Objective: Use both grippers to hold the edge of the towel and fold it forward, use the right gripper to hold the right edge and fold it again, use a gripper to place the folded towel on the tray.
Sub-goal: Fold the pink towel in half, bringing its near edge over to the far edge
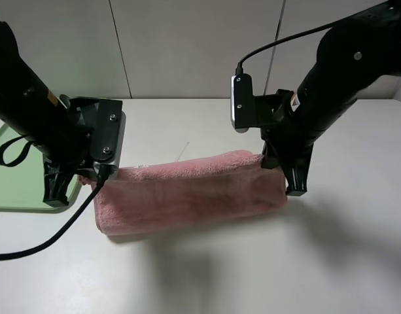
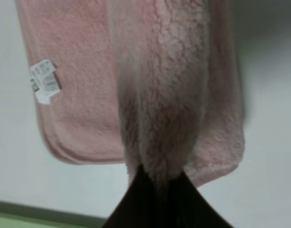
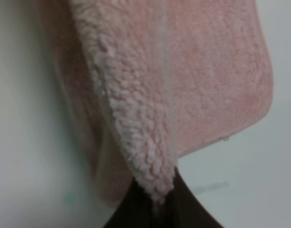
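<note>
The towel's pinched hem is hovering short of the lower layer's far edge [image 3: 265,59], so my right gripper needs to keep holding the hem until I move it about 7 cm toward that edge and lower it about 2 cm, and only then open.
The salmon-pink towel [image 1: 187,193] hangs in a long band between my two grippers, its lower part resting on the table. My left gripper [image 1: 82,178] is shut on the edge of the towel at its left end. My right gripper [image 1: 293,186] is shut on the edge at its right end. In the left wrist view the black fingers [image 2: 150,202] pinch a fluffy fold of towel [image 2: 159,95], and a white label [image 2: 43,80] shows on the layer below. In the right wrist view the fingers [image 3: 154,209] pinch the towel's hem [image 3: 136,123]. The light-green tray [image 1: 14,180] lies at the left, partly behind the left arm.
The white table [image 1: 252,268] stretches in front of the towel and to its right. A black cable [image 1: 50,242] trails from the left arm over the table's front left. A pale wall stands behind. A strip of the tray [image 2: 22,216] shows in the left wrist view.
</note>
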Tool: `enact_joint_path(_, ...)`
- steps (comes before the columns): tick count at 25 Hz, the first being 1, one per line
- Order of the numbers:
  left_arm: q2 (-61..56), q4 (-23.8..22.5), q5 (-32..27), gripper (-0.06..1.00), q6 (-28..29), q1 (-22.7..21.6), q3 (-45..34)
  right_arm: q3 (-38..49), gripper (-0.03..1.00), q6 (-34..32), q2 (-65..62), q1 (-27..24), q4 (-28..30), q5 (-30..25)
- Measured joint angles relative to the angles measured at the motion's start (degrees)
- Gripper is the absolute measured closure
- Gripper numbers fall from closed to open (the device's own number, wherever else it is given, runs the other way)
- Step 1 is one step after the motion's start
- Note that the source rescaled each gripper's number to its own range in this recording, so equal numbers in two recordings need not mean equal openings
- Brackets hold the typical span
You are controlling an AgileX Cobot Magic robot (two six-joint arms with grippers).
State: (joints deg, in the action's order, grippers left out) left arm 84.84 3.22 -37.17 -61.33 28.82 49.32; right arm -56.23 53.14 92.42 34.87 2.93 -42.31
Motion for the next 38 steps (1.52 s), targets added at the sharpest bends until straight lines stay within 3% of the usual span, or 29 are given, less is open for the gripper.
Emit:
enact_joint_path(12, 7.6, -0.6, 5.8, 0.94, 0.5, -0.3, -0.2, -4.0, 0.97, 0.0, 5.5, 0.0, -0.1, 0.2)
enact_joint_path(18, 10.0, -1.3, 8.0, 0.94, 0.7, -0.8, -0.2, -4.1, 0.97, 0.0, 6.9, 0.0, -0.1, 3.4)
enact_joint_path(26, 10.1, -1.7, 9.7, 0.94, 3.0, -5.6, -0.2, -4.1, 0.97, 0.0, 9.2, -1.2, -0.5, 6.8)
enact_joint_path(34, 10.1, -1.6, 16.3, 0.94, 3.3, -5.8, -0.2, -4.1, 0.97, 0.0, 9.2, -3.8, -0.6, 9.3)
enact_joint_path(38, 10.1, -1.7, 16.6, 0.91, 3.3, -5.8, -0.2, -4.1, 0.97, 0.0, 9.2, -3.8, -0.6, 11.0)
